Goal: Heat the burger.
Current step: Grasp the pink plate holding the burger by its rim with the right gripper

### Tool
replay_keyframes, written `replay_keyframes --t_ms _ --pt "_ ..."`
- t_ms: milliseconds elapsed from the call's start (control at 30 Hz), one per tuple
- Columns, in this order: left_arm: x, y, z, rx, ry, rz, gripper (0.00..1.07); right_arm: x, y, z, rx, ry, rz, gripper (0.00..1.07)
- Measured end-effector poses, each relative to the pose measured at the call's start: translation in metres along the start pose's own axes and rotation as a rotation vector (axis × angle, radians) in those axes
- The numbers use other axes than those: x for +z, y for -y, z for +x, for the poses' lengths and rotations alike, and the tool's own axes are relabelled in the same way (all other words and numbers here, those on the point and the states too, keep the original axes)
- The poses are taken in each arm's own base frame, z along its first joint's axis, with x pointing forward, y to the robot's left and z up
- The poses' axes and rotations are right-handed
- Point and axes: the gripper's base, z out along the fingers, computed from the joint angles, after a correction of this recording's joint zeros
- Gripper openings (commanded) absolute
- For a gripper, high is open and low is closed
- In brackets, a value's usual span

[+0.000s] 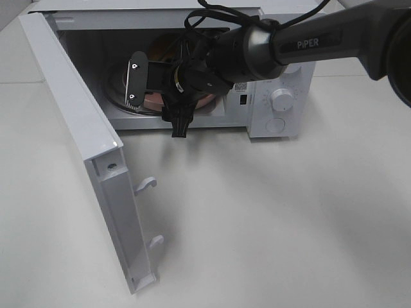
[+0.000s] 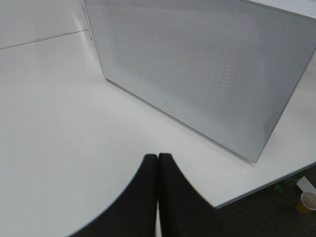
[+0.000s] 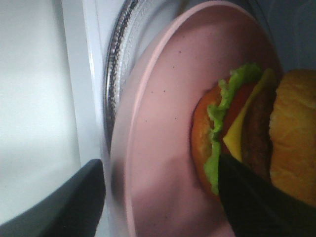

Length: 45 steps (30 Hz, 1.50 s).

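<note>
I will next take hold of the pink plate by its rim [image 3: 123, 153] with my right gripper, to bring the burger [image 3: 249, 128] out of the open microwave.
The burger [image 3: 247, 128], with its golden bun, lettuce, cheese and patty, lies on a pink plate [image 3: 168, 98] on the glass turntable [image 3: 116, 64] inside the open microwave [image 1: 282, 96]. My right gripper [image 3: 160, 163] reaches into the oven and stands open. One finger [image 3: 84, 197] is outside the plate's rim and the other [image 3: 256, 202] is over the plate, close to the burger. In the high view the right arm hides part of the burger, and some of its bun and the plate's rim [image 1: 154, 99] show behind the gripper. My left gripper [image 2: 157, 187] is shut and empty, low over the table beside the microwave's open door [image 2: 197, 64].
The microwave door [image 1: 83, 147] stands wide open, swung toward the front left, with its latch hooks [image 1: 146, 185] sticking out. The control knobs [image 1: 280, 99] are on the right of the oven's front. A paper cup [image 2: 308, 200] stands on the floor past the table edge.
</note>
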Motion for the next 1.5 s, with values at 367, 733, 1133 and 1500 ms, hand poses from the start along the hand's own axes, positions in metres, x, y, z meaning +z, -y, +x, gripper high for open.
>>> replay_keyframes --t_ms 367,733,1133,1500 --pt "0.0 0.0 0.0 0.0 0.0 0.0 0.0 0.008 -0.008 0.0 0.026 0.015 -0.012 0.64" --pt "0.0 0.0 0.0 0.0 0.0 0.0 0.0 0.014 -0.015 0.001 0.087 0.018 -0.04 0.59" --pt "0.0 0.0 0.0 0.0 0.0 0.0 0.0 0.014 -0.015 -0.001 0.119 0.031 -0.044 0.56" --pt "0.0 0.0 0.0 0.0 0.0 0.0 0.0 0.025 -0.028 0.003 0.113 0.023 -0.069 0.5"
